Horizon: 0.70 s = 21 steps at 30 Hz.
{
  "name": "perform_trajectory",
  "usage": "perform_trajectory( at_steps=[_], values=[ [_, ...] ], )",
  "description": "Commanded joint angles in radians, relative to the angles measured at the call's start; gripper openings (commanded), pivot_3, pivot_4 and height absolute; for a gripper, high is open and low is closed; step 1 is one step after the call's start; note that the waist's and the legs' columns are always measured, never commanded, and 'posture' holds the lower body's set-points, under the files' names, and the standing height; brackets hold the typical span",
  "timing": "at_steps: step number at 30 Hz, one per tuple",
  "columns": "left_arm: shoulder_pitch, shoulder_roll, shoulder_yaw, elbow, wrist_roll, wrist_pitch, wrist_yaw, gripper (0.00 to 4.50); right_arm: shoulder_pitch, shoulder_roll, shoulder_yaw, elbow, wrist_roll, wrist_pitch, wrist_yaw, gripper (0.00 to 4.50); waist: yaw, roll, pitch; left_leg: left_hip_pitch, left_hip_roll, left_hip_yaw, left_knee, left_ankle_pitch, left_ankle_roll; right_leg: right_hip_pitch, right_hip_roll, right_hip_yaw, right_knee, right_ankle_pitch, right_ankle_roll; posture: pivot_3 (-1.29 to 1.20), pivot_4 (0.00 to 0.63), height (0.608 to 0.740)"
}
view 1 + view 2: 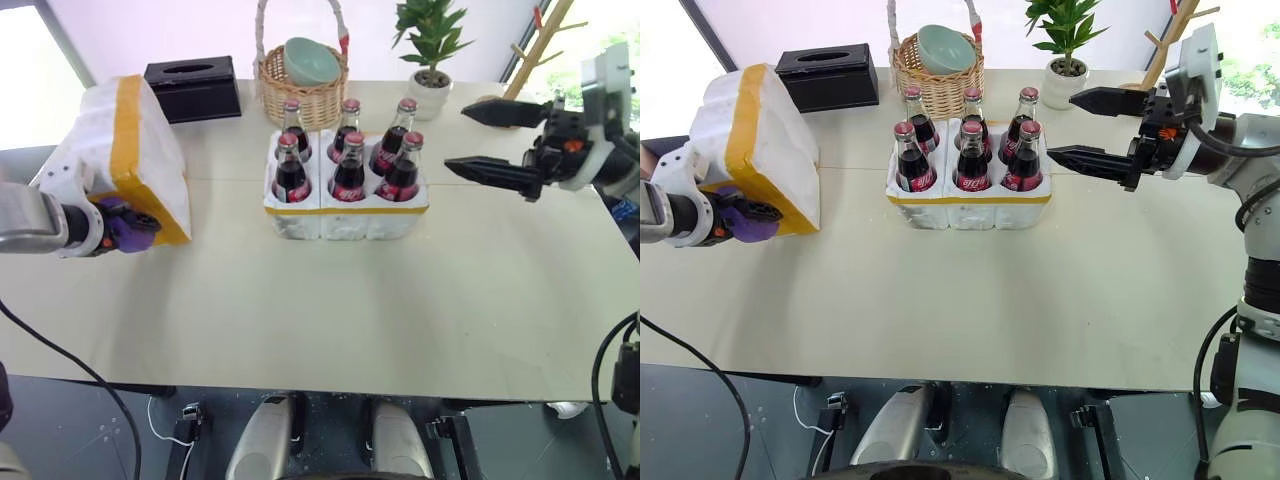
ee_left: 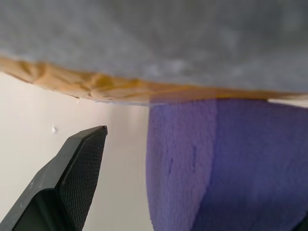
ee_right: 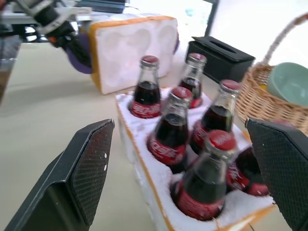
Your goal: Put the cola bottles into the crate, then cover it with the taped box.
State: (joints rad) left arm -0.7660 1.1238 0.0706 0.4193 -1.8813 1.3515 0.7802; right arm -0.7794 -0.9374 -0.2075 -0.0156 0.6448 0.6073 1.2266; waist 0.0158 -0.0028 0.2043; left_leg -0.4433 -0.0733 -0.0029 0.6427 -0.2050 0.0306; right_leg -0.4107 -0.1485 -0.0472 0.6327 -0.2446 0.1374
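Note:
Next, my left gripper grabs the taped box by the thin purple disc on its end, since the box is wider than my fingers open.
Several cola bottles with red caps stand upright in the wells of the crate, a low white foam tray with a yellow band, at the table's middle back. The taped box lies tipped on its side at the left, its hollow side facing the crate. My left gripper is open at the box's near lower edge. One black finger stands a little apart from a purple disc that lies between the fingers. My right gripper hovers open, just right of the crate, pointing at the bottles.
Behind the crate stands a wicker basket holding a green bowl. A black tissue box sits behind the taped box. A potted plant and a wooden rack are at the back right. Bare table stretches to the front.

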Motion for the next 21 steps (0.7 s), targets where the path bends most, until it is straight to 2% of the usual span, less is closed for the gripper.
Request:
perform_trajectory(
  at_steps=[1, 2, 3, 6, 7, 9, 14, 17, 21],
  values=[
    [-0.022, -0.020, 0.008, 0.030, 0.072, 0.025, -0.046, 4.50, -0.002, -0.024, -0.046, -0.056, 0.046, 0.020, 0.001, 4.45, 0.000, -0.001, -0.001, 0.000, 0.000, 0.000, 0.000, 0.000, 0.000, 0.000, 0.000, 0.000, 0.000, 0.000, 0.000, 0.00, 0.150, 0.736],
    [-0.029, -0.025, 0.012, 0.034, 0.091, 0.032, -0.057, 3.95, 0.002, -0.022, -0.046, -0.064, 0.050, 0.025, -0.003, 4.50, 0.000, -0.001, -0.001, 0.001, 0.000, 0.000, 0.000, 0.000, 0.000, 0.000, 0.000, 0.000, 0.000, 0.000, 0.000, 0.00, 0.150, 0.736],
    [-0.038, -0.030, 0.015, 0.039, 0.112, 0.040, -0.069, 3.65, 0.012, -0.021, -0.046, -0.073, 0.053, 0.028, -0.005, 4.50, 0.000, -0.001, -0.001, 0.001, 0.000, 0.000, 0.000, 0.000, 0.000, 0.000, 0.000, 0.000, 0.000, 0.000, 0.000, 0.00, 0.150, 0.736],
    [-0.059, -0.042, 0.028, 0.052, 0.165, 0.063, -0.096, 2.24, 0.030, -0.023, -0.045, -0.087, 0.062, 0.034, -0.007, 4.50, 0.000, -0.001, -0.002, 0.001, 0.000, -0.001, 0.001, 0.000, 0.001, 0.000, 0.000, -0.001, 0.000, 0.000, 0.000, 0.00, 0.150, 0.736],
    [-0.069, -0.045, 0.032, 0.057, 0.181, 0.071, -0.104, 1.62, 0.035, -0.026, -0.046, -0.091, 0.065, 0.035, -0.004, 4.50, 0.000, -0.001, -0.002, 0.001, 0.000, -0.001, 0.002, 0.000, 0.001, 0.000, 0.000, -0.001, 0.000, 0.000, 0.000, 0.00, 0.150, 0.736],
    [-0.088, -0.052, 0.043, 0.065, 0.218, 0.089, -0.119, 0.72, 0.039, -0.030, -0.046, -0.095, 0.071, 0.040, 0.000, 4.50, 0.000, -0.001, -0.002, 0.001, 0.000, -0.001, 0.002, 0.000, 0.001, 0.000, 0.000, 0.000, 0.001, 0.000, 0.000, 0.00, 0.150, 0.736],
    [-0.107, -0.044, 0.055, 0.014, 0.367, 0.120, -0.219, 0.72, 0.048, -0.037, -0.051, -0.098, 0.075, 0.041, 0.001, 4.50, -0.001, -0.001, -0.002, 0.001, 0.000, 0.000, 0.002, 0.000, 0.000, 0.000, 0.000, 0.000, 0.001, 0.000, 0.000, 0.00, 0.150, 0.736],
    [-0.071, 0.034, -0.024, -0.180, 0.557, 0.080, -0.444, 0.72, 0.052, -0.043, -0.049, -0.088, 0.061, 0.029, -0.015, 4.50, -0.003, -0.002, -0.001, -0.001, 0.000, 0.000, 0.002, 0.000, 0.000, 0.001, 0.000, 0.000, 0.001, 0.000, 0.000, 0.00, 0.150, 0.736],
    [-0.006, 0.127, -0.081, -0.341, 0.801, -0.105, -0.740, 0.72, 0.069, -0.060, -0.054, -0.081, 0.063, 0.031, -0.014, 4.50, -0.004, -0.002, -0.001, -0.002, 0.000, 0.002, 0.000, 0.000, 0.000, -0.002, 0.000, 0.000, 0.000, 0.000, 0.000, 0.00, 0.150, 0.736]
  ],
)
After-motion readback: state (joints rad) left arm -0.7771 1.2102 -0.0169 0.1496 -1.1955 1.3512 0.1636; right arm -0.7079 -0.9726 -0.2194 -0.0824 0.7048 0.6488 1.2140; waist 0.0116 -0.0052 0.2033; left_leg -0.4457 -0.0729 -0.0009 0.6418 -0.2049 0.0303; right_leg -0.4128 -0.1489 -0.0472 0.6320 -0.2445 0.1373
